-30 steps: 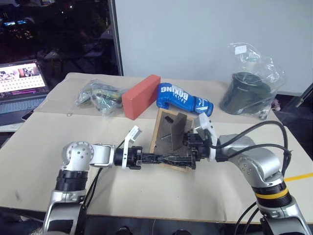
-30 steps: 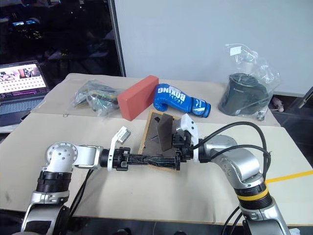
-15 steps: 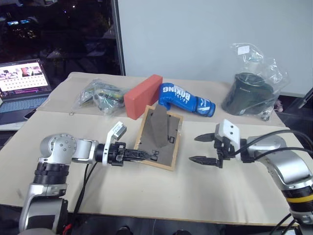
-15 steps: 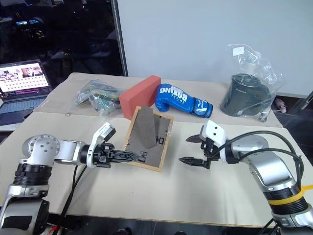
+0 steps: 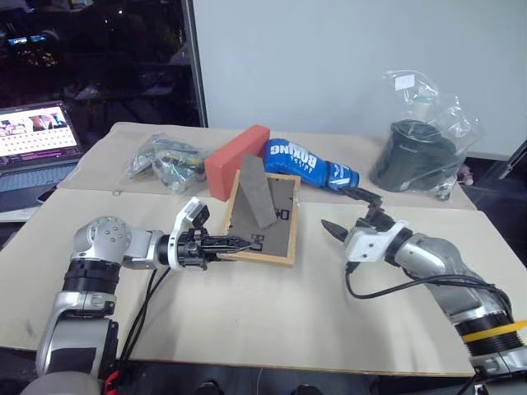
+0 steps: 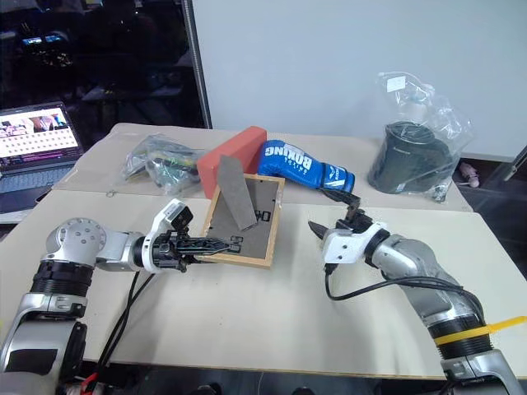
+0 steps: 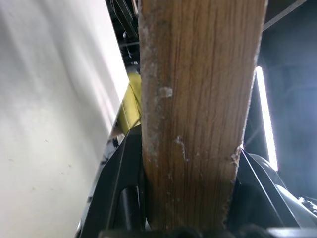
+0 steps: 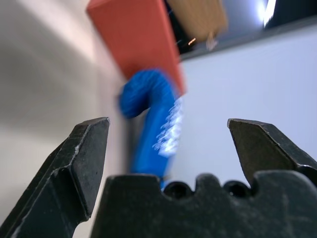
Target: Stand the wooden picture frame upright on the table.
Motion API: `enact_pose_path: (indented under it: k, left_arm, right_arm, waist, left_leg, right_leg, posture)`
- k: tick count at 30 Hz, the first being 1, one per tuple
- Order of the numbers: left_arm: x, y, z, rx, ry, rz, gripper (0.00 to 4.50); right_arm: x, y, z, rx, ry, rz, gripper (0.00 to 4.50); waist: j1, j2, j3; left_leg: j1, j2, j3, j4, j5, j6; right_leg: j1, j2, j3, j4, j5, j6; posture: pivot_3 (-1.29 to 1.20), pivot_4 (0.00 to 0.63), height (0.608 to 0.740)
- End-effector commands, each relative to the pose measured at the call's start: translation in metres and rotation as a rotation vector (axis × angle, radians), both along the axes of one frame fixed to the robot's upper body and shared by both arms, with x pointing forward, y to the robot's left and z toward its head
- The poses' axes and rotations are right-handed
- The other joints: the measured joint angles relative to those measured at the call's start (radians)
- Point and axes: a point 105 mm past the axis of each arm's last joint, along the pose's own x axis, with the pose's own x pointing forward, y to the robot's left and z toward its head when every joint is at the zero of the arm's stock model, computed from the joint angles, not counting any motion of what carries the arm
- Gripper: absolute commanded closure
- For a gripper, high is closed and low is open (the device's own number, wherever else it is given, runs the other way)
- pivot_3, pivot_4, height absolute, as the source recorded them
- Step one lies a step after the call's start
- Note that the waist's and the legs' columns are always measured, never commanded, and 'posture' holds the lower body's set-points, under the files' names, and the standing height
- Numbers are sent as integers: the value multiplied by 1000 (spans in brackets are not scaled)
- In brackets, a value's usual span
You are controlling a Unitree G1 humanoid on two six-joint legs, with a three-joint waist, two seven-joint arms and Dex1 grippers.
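My right gripper grabs the picture frame [image 5: 265, 220] by its long wooden side edge [image 5: 293, 222] next, to stand the frame upright.
The wooden picture frame [image 5: 265, 220] hangs tilted over the table [image 5: 272, 313], its dark back toward me and its fold-out stand [image 5: 255, 191] sticking out. My left gripper [image 5: 239, 243] is shut on the frame's near-left edge. In the left wrist view that wood edge [image 7: 198, 109] fills the space between the black fingers [image 7: 119, 188]. My right gripper [image 5: 346, 212] stands open and empty a short way to the right of the frame, apart from it. In the right wrist view its fingers [image 8: 84, 158] are spread wide.
Behind the frame lie a red-orange block [image 5: 239, 160] and a blue boxing glove [image 5: 311, 164]. A plastic bag of small items [image 5: 169, 162] sits at the back left, a dark pot in a clear bag [image 5: 416, 156] at the back right. A laptop [image 5: 37, 144] stands off the table's left.
My right gripper has come off the frame, drawn away to the right and rolled over, open. The left gripper has carried the frame left and farther back.
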Motion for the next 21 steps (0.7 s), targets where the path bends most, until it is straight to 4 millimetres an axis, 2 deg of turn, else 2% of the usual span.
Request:
enact_pose_path:
  k: [1,4,9,10,11,13,17,18,19,20,21]
  left_arm:
    - [-6,-8,9,-7,-42,-54,3320]
    - [-7,-10,10,-15,-31,-70,3320]
    - [-9,-12,7,16,-24,-83,3320]
    - [-10,-12,7,19,-28,-86,3320]
    - [-10,-13,7,21,-31,-87,3320]
    - [-9,-13,4,51,-43,-72,3320]
    - [-9,-11,1,74,-51,-58,3320]
    - [-7,-10,1,73,-62,-41,3320]
    - [-4,-8,2,70,-76,-18,3320]
    - [-3,-5,3,71,-79,-4,2320]
    - [-3,-2,4,73,-84,6,2085]
  right_arm:
    - [-10,28,24,-31,-162,91,38]
    - [-9,37,26,-32,-191,114,38]
    - [-5,38,36,-18,-247,120,38]
    - [-5,38,37,-15,-249,125,550]
    - [-5,38,37,-10,-246,129,698]
    - [-6,39,38,0,-244,136,1477]
    - [-7,37,39,10,-247,143,2744]
    - [-7,37,39,12,-246,144,2998]
    - [-8,35,39,14,-245,145,3031]
    - [-8,34,39,16,-240,144,3043]
    - [-7,33,39,20,-232,144,3083]
  waist:
    - [0,0,0]
    - [2,0,0]
    - [4,0,0]
    - [4,0,0]
    - [4,0,0]
    - [4,0,0]
    - [2,0,0]
    - [1,0,0]
    - [1,0,0]
    - [1,0,0]
    - [1,0,0]
  left_leg:
    - [0,0,0,0,1,0]
    - [0,0,-1,1,2,0]
    - [0,0,-1,1,2,0]
    - [0,0,-1,1,2,0]
    - [0,0,-1,1,2,0]
    - [0,0,-1,1,2,0]
    - [0,0,-1,1,2,0]
    - [0,0,-1,1,2,0]
    - [1,0,-1,1,2,0]
    - [1,0,-2,1,2,0]
    - [1,0,-2,1,2,0]
  right_leg:
    - [0,0,0,0,0,0]
    - [2,0,-1,0,0,0]
    - [2,0,-1,0,0,0]
    - [2,0,-1,0,0,0]
    - [2,0,-1,0,0,0]
    - [2,0,-1,0,0,0]
    - [2,0,-1,1,0,0]
    - [2,0,-1,1,0,0]
    - [2,0,-1,1,0,0]
    - [2,0,-1,1,0,0]
    - [2,0,-1,1,0,0]
  posture:
    - [0,150,723]
    - [0,150,723]
    - [0,150,723]
    - [0,150,723]
    - [0,150,723]
    - [0,150,723]
    - [0,150,723]
    - [0,150,723]
    - [0,150,723]
    - [0,150,723]
    - [0,150,723]
